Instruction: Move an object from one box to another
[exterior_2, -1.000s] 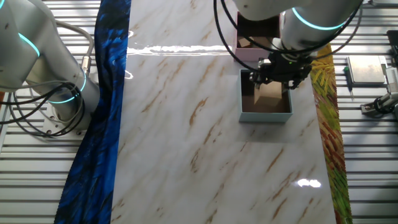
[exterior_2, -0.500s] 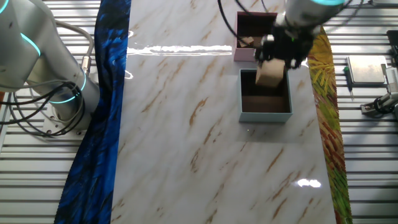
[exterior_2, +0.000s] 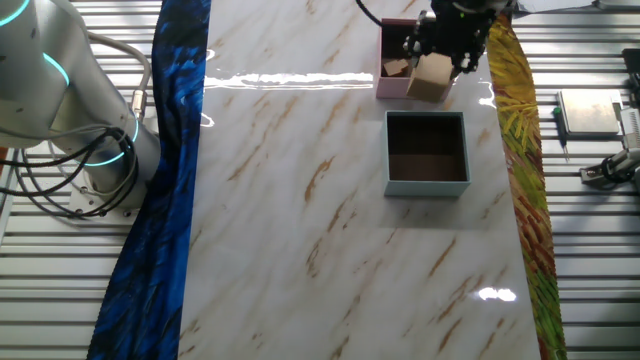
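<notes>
The block juts with its lower edge (exterior_2: 427, 98) over the pink box's front rim, so my gripper should move the block about 10 cm across, over the inside of the pink box, and lower it about 7 cm before opening.
The grey-blue box (exterior_2: 427, 187) with dark brown lining sits right of the table's middle, and its inside looks empty. The pink box (exterior_2: 392, 86) with maroon lining stands just behind it at the far edge, partly hidden by the arm. A small tan piece (exterior_2: 396, 67) lies inside the pink box. My gripper (exterior_2: 440, 52) is shut on a tan wooden block (exterior_2: 431, 77) and holds it in the air over the front right part of the pink box.
A blue patterned cloth (exterior_2: 165, 190) runs along the table's left side, and a green-yellow patterned strip (exterior_2: 522, 170) along the right. A second robot arm's base (exterior_2: 60, 110) stands at the left. A grey device (exterior_2: 588, 113) and a tool (exterior_2: 610, 168) lie at the right.
My gripper has lifted the tan block out of the grey-blue box and carried it back toward the pink box. The grey-blue box now looks empty.
</notes>
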